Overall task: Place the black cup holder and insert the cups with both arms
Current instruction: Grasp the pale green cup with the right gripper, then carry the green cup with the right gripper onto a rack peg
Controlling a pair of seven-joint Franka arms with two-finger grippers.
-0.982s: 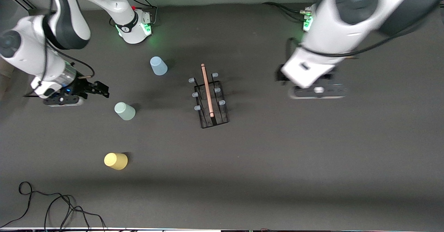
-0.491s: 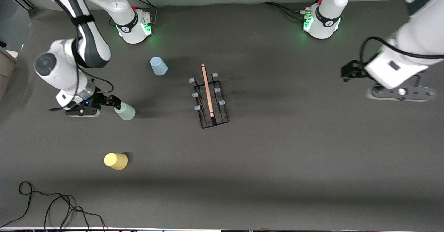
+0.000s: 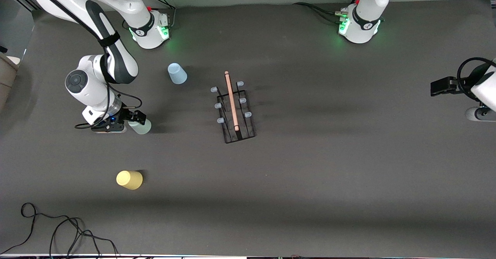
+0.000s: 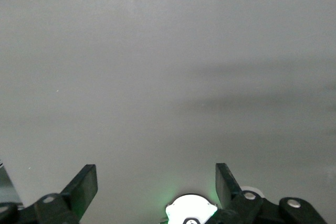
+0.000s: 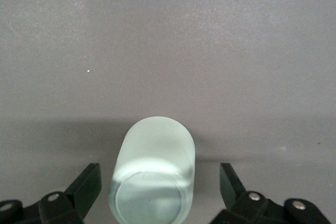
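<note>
I need to close my right gripper on the sage green cup now, because the gripper's fingers are on either side of the cup.
The black cup holder (image 3: 235, 124) stands mid-table, its wooden handle (image 3: 231, 100) running along the top. Toward the right arm's end are the cups. The pale blue cup (image 3: 177, 73) is farthest from the front camera and the yellow cup (image 3: 129, 180) is nearest. The sage green cup (image 3: 142, 127) stands between them. My right gripper (image 3: 135, 120) is low and open around the green cup (image 5: 152, 171), with both fingers (image 5: 86, 184) apart from its sides. My left gripper (image 3: 438, 86) hangs open and empty over the table's left-arm end; its fingers (image 4: 84, 187) stand wide.
Both green-lit arm bases (image 3: 153, 32) (image 3: 358, 26) stand along the table edge farthest from the front camera. Loose black cables (image 3: 58, 232) lie at the near corner on the right arm's end. The left arm's base (image 4: 191, 211) shows between that gripper's fingers.
My right gripper came down to straddle the green cup. The left arm swung away from the holder toward its own end of the table. No cup or holder has moved.
</note>
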